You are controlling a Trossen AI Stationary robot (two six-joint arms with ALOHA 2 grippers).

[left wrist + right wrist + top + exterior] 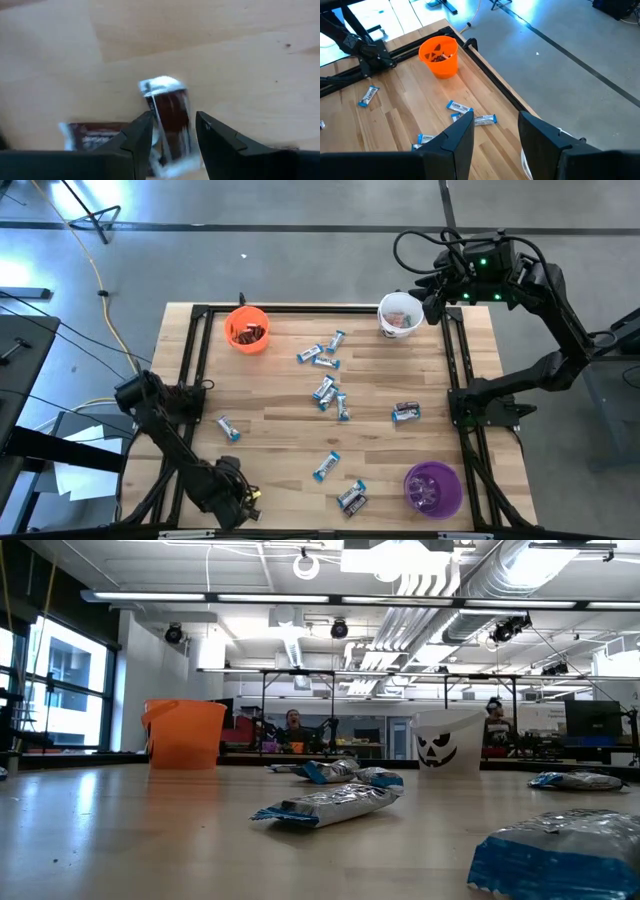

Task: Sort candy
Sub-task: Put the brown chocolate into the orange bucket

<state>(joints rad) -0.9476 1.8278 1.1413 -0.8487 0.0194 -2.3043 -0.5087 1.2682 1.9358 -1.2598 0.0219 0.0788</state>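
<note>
The left gripper grabs the dark brown candy by its middle (173, 116) next. Then the candy goes into the orange cup with the dark candies.
Several small wrapped candies lie flat on the wooden table (290, 435): blue-and-white ones (325, 392) mid-table and dark ones (406, 412). My left gripper (245, 502) is low over the near left of the table. In the left wrist view its fingers (174, 120) stand slightly apart on either side of a dark brown candy (167, 112), and a second dark candy (92, 135) lies beside it. My right gripper (435, 295) hangs open and empty beside the white cup (400, 315) at the far right; it also shows in the right wrist view (495, 122). My left gripper comes at the dark brown candy from above, its fingers lying across the candy's middle (170, 130). The candy's white end (160, 85) sticks out past the fingertips. I cannot tell whether the fingers touch it.
An orange cup (247, 328) holding dark candies stands at the far left and a purple cup (432, 488) at the near right. A black frame rail (185, 395) runs around the table. In the low view, candies (325, 805) lie in front of the orange cup (185, 733).
</note>
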